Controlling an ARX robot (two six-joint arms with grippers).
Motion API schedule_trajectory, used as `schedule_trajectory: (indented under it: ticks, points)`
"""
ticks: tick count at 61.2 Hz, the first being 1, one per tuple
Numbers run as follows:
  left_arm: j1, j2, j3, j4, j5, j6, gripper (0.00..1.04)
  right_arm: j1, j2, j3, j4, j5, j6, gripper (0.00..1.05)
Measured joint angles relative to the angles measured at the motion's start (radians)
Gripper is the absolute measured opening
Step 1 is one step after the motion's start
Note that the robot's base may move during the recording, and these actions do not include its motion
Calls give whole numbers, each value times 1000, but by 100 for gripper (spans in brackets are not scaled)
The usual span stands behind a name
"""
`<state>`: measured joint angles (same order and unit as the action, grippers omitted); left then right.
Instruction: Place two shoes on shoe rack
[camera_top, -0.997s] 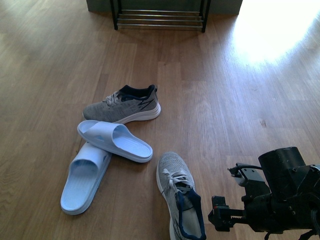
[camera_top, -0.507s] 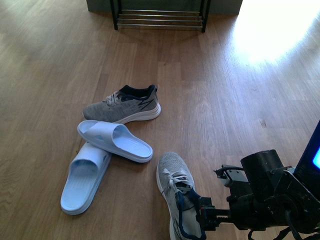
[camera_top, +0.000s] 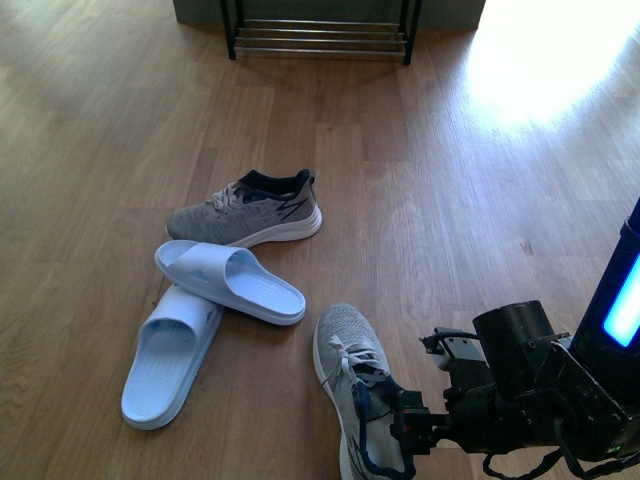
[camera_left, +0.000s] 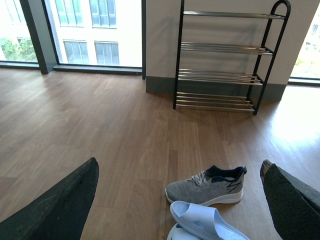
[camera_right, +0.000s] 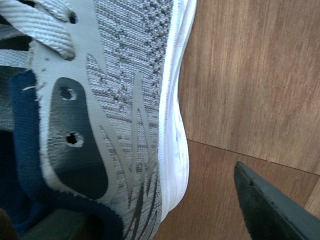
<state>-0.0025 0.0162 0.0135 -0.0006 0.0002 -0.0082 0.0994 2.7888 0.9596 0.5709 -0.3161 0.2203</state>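
Note:
The sneaker's toe (camera_top: 342, 325) is wide and rounded, so my right gripper should next pick up the nearer sneaker by its navy heel collar (camera_top: 398, 402), which is thin beside the sneaker's opening.
Two grey knit sneakers and two pale blue slides lie on the wood floor. The nearer sneaker (camera_top: 350, 375) points away from me, and my right gripper (camera_top: 410, 432) is open at its heel, low by the floor. The right wrist view is filled by that sneaker's side (camera_right: 130, 115), white sole and navy collar, with one dark finger (camera_right: 270, 207) beside the sole and apart from it. The other sneaker (camera_top: 245, 212) (camera_left: 207, 185) lies further off. My left gripper (camera_left: 179, 167) is open, high above the floor, holding nothing. The shoe rack (camera_top: 320, 35) (camera_left: 225, 60) stands against the far wall with nothing on its rods.
One slide (camera_top: 228, 280) (camera_left: 200, 222) lies across the other slide (camera_top: 168, 355), left of the nearer sneaker. A sunlit patch (camera_top: 545, 60) brightens the floor at the far right. Windows (camera_left: 95, 30) are left of the rack.
My right arm has moved left and slightly forward, bringing its gripper from right of the nearer sneaker up to its heel. The shoes have not moved.

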Motion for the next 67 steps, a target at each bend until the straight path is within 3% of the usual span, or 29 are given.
schedule_trajectory:
  ticks: [6,19,38,67]
  points:
    - [0,0,0,0,0,0,95,8,0,-14,17,-16,-2,46]
    - [0,0,0,0,0,0,95,28,-6,-40,43,-13,-7,1]
    - [0,0,0,0,0,0,95,10,-88,-137,62,5,-12,1]
    - [0,0,0,0,0,0,95,-85,-731,-430,-2,111,19,1]
